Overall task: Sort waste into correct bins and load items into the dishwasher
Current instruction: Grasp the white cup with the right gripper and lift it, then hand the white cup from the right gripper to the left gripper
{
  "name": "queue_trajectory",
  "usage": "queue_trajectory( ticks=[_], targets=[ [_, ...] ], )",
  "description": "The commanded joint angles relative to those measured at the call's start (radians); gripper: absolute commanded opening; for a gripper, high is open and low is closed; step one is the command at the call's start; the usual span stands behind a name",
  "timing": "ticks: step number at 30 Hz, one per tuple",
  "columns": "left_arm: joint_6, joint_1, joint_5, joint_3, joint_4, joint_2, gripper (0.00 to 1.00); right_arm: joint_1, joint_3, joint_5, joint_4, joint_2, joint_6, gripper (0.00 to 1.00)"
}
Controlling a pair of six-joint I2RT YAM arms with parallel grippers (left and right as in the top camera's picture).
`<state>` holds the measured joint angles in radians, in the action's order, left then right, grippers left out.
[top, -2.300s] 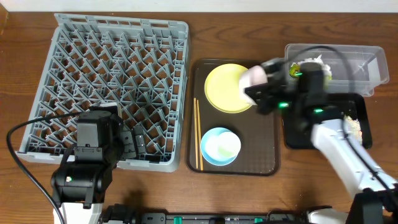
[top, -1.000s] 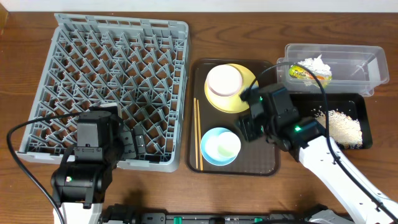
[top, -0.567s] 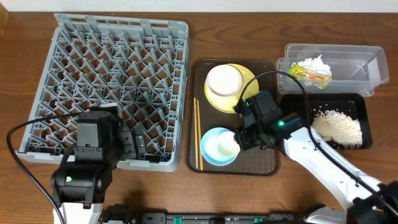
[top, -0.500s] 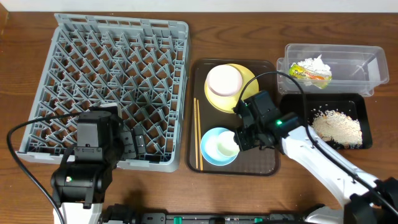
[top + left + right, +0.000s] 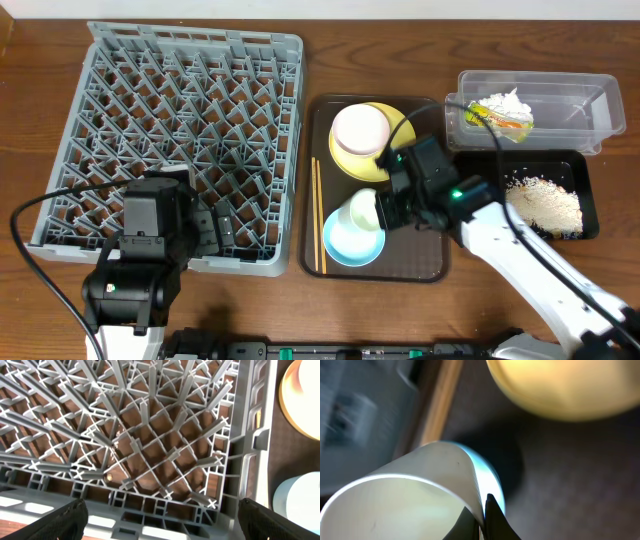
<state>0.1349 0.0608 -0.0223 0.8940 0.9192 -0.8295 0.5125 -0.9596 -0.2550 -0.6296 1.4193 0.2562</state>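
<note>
My left gripper grabs the outer body of the small white cup toward its base next. That leaves the cup's rim free for dishwasher loading.
My right gripper point(image 5: 383, 212) is shut on the rim of the small white cup point(image 5: 362, 212), one finger inside and one outside point(image 5: 482, 520). The cup point(image 5: 420, 490) is tipped on its side over the light-blue bowl point(image 5: 348, 245). A white bowl point(image 5: 359, 130) stands upright on the yellow plate point(image 5: 397, 160). Chopsticks point(image 5: 318, 215) lie along the brown tray's left side. My left gripper point(image 5: 170, 520) hangs open over the near right corner of the grey dishwasher rack point(image 5: 180, 110). The clear tub point(image 5: 570, 95) holds the wrapper point(image 5: 500, 120) and tissue point(image 5: 506, 100); crumbs point(image 5: 545, 205) lie in the black tray point(image 5: 588, 170).
The dark-brown serving tray point(image 5: 430, 260) carries the dishes between the rack and the two bins. The rack's walls and upright pegs point(image 5: 150, 435) stand below my left gripper. A cable point(image 5: 470, 130) loops above my right arm near the tub.
My right gripper moved from beside the plate to the light-blue bowl, shut on the white cup's rim, and tipped the cup up. The left arm has not moved.
</note>
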Motion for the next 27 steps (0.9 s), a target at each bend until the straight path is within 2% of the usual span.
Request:
queue_trajectory(
  ticks=[1, 4, 8, 11, 18, 22, 27],
  targets=[
    [0.096, 0.003, 0.006, 0.02, -0.031, 0.001, 0.96, -0.021, -0.049, -0.009, 0.023, -0.043, 0.026, 0.01],
    [0.186, 0.003, -0.058, 0.019, -0.084, -0.002, 0.96, -0.023, -0.049, -0.026, 0.057, -0.043, 0.074, 0.01],
    [0.236, 0.003, -0.299, 0.017, -0.192, -0.036, 0.96, -0.029, -0.049, -0.068, 0.147, -0.043, 0.132, 0.01],
    [0.294, 0.003, -0.532, 0.017, -0.271, -0.097, 0.96, -0.065, -0.049, -0.093, 0.215, -0.043, 0.221, 0.01],
    [0.412, 0.003, -0.998, 0.017, -0.514, -0.294, 0.95, -0.224, -0.049, -0.509, 0.367, -0.041, 0.249, 0.01],
    [0.489, 0.004, -1.255, 0.017, -0.74, -0.407, 0.95, -0.285, -0.049, -0.659, 0.378, -0.041, 0.248, 0.01],
    [0.605, 0.019, -1.392, 0.017, -0.952, -0.51, 0.95, -0.307, -0.049, -0.808, 0.439, -0.041, 0.248, 0.01]
  ],
)
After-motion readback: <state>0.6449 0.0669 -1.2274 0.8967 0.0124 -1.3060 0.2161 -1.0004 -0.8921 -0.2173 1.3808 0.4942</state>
